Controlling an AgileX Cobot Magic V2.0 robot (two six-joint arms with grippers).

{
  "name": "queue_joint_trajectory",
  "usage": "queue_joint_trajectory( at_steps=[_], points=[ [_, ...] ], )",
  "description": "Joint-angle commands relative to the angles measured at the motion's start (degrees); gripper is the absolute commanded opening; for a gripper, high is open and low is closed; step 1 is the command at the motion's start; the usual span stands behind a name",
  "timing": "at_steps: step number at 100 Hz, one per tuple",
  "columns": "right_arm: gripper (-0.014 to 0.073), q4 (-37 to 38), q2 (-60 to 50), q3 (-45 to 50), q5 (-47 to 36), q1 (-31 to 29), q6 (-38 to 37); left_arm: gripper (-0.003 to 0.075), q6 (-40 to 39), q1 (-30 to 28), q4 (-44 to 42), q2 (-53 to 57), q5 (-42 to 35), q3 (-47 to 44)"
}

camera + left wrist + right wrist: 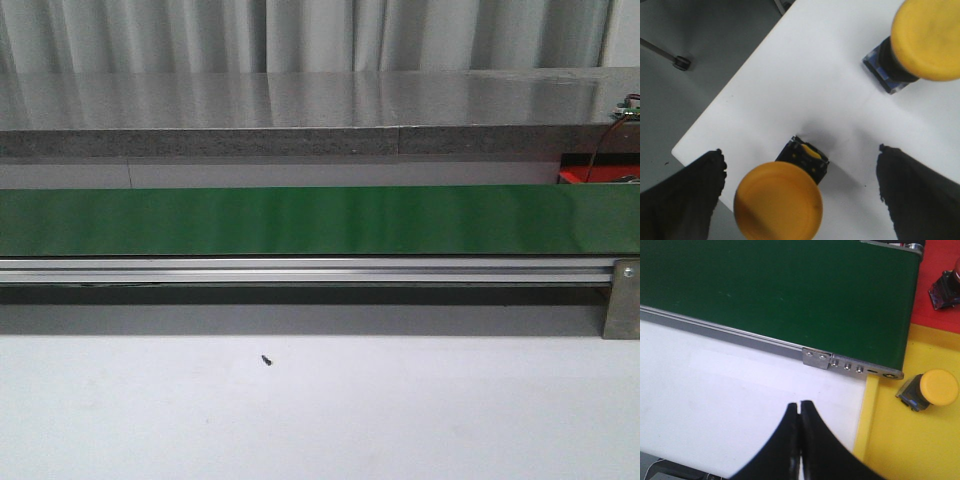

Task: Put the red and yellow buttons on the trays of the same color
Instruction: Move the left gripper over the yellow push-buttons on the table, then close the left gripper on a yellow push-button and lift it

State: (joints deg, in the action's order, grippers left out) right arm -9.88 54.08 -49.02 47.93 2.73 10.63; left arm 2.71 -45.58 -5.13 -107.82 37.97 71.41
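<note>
The left gripper's fingers are around the yellow cap (778,202) and its black base (802,157), so they would catch the button if they closed now.
In the left wrist view two yellow buttons stand on the white table. One yellow button (778,202), on a black base, is near the table's corner, between the fingers of my left gripper (800,152), which is open and not touching it. The other yellow button (927,39) stands farther off. My right gripper (799,405) is shut and empty over the white table, beside the yellow tray (890,440). A third yellow button (935,388) sits on that tray. On the red tray (935,305) a dark-based button (945,289) is cut by the frame edge. Neither gripper shows in the front view.
A green conveyor belt (300,220) with an aluminium rail (300,270) crosses the front view, and its end (860,300) meets the trays. A small black screw (266,360) lies on the table. The table corner (677,150) drops to grey floor.
</note>
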Motion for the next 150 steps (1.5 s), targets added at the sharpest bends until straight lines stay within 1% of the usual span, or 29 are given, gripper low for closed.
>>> queue_joint_trajectory(
  at_steps=[1,22,31,43,55,69,83,90,102,117,124,140,150],
  points=[
    [-0.0068,-0.1,-0.7,-1.5,-2.4,0.0,0.0,0.06,-0.6,-0.3,0.5,1.9,-1.3,1.7],
    [-0.0068,-0.1,-0.7,-1.5,-2.4,0.0,0.0,0.0599,-0.6,-0.3,0.6,1.5,-1.1,1.7],
    [-0.0068,-0.1,-0.7,-1.5,-2.4,0.0,0.0,0.0571,-0.6,-0.3,0.6,1.5,-1.1,1.7],
    [-0.0068,-0.1,-0.7,-1.5,-2.4,0.0,0.0,0.0487,-0.6,-0.3,0.6,1.5,-0.8,1.7],
    [-0.0068,-0.1,-0.7,-1.5,-2.4,0.0,0.0,0.037,-0.6,-0.3,0.6,1.5,-0.8,1.7],
    [-0.0068,-0.1,-0.7,-1.5,-2.4,0.0,0.0,0.0252,-0.6,-0.3,0.6,1.5,-0.7,1.7],
    [-0.0068,-0.1,-0.7,-1.5,-2.4,0.0,0.0,0.016,-0.6,-0.3,1.4,1.5,-0.6,1.7],
    [-0.0068,-0.1,-0.7,-1.5,-2.4,0.0,0.0,0.0127,-0.6,-0.3,1.7,1.5,-0.3,1.7],
    [-0.0068,-0.1,-0.7,-1.5,-2.4,0.0,0.0,0.0104,-0.6,-0.3,3.4,2.2,0.7,1.7],
    [-0.0068,-0.1,-0.7,-1.5,-2.4,0.0,0.0,0.0104,-0.2,0.7,5.1,5.4,1.7,1.7],
    [-0.0068,-0.1,-0.7,-1.5,-2.4,0.0,0.0,0.0104,-0.1,2.0,5.7,7.5,2.4,1.7],
    [-0.0068,-0.1,-0.7,-1.5,-2.4,0.0,0.0,0.0104,4.5,7.6,8.0,12.2,3.8,1.7],
    [-0.0068,-0.1,-0.7,-1.5,-2.4,0.0,0.0,0.0104,5.4,12.3,8.5,14.0,3.9,1.8]
  ],
)
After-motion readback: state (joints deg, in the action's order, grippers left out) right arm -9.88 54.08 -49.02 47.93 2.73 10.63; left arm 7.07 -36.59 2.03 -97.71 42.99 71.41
